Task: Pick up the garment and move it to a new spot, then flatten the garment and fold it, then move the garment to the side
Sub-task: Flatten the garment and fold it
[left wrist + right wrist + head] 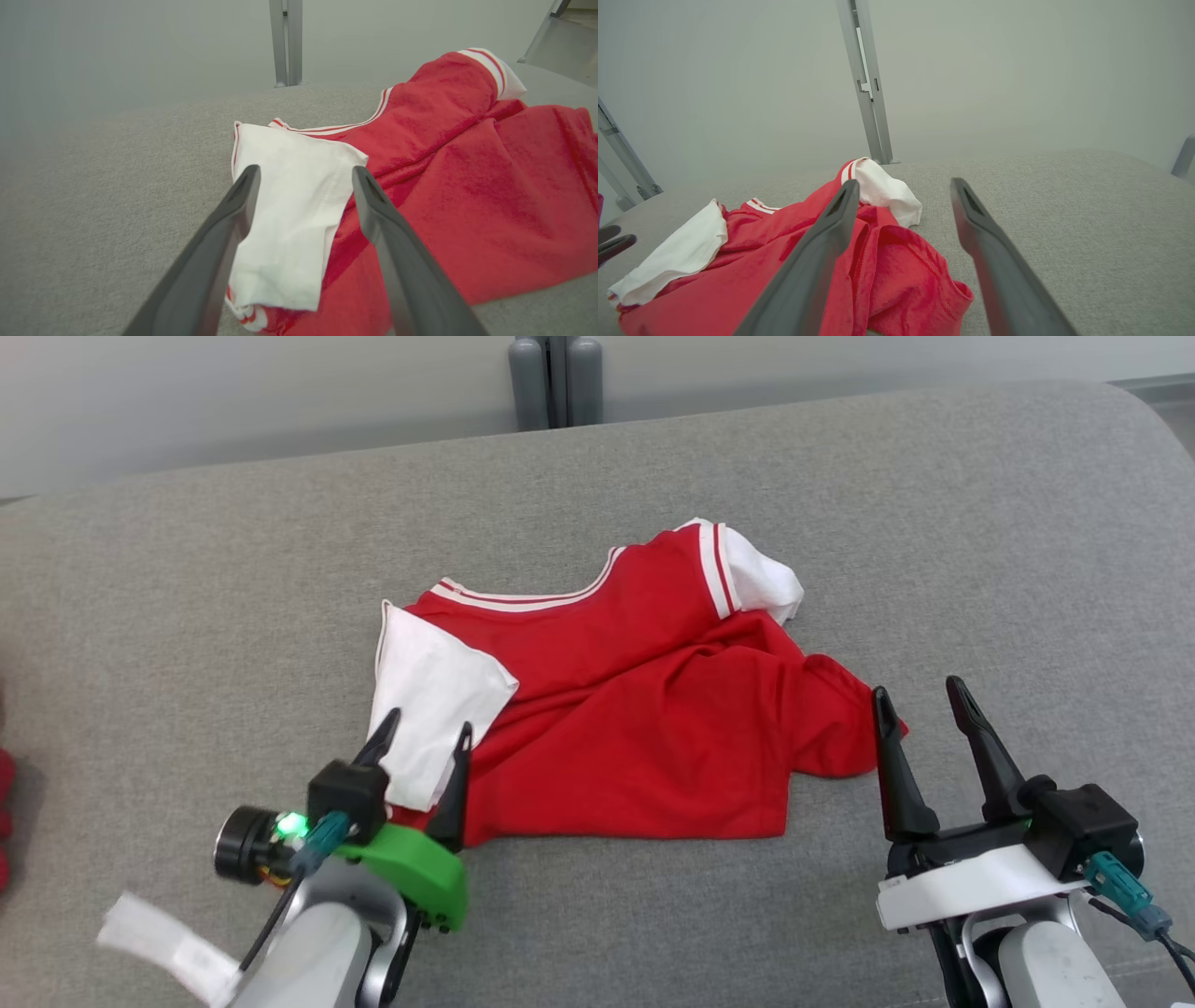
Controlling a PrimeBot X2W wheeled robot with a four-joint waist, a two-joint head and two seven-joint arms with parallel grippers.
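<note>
My left gripper grabs the garment (661,722) by the corner at its white sleeve's plain open end (400,814) next, to help spread the crumpled garment flat.
The garment (635,728) is a red shirt with white sleeves and striped trim, lying rumpled on the grey padded surface (187,616). My left gripper (428,721) is open at its lower left corner, with a finger on either side of the white sleeve (429,691) and nothing held. The left wrist view has that sleeve (289,205) between the open left gripper (306,170). My right gripper (917,689) is open by the garment's right corner, its left finger at the red edge. In the right wrist view the garment (896,266) reaches in between the fingers of the open right gripper (904,182).
A grey metal post (555,378) stands behind the far edge of the surface. Something red (5,821) peeks in at the left border. A white tag (168,943) hangs off my left forearm. The left gripper's fingertips (612,240) show at the right wrist view's left edge.
</note>
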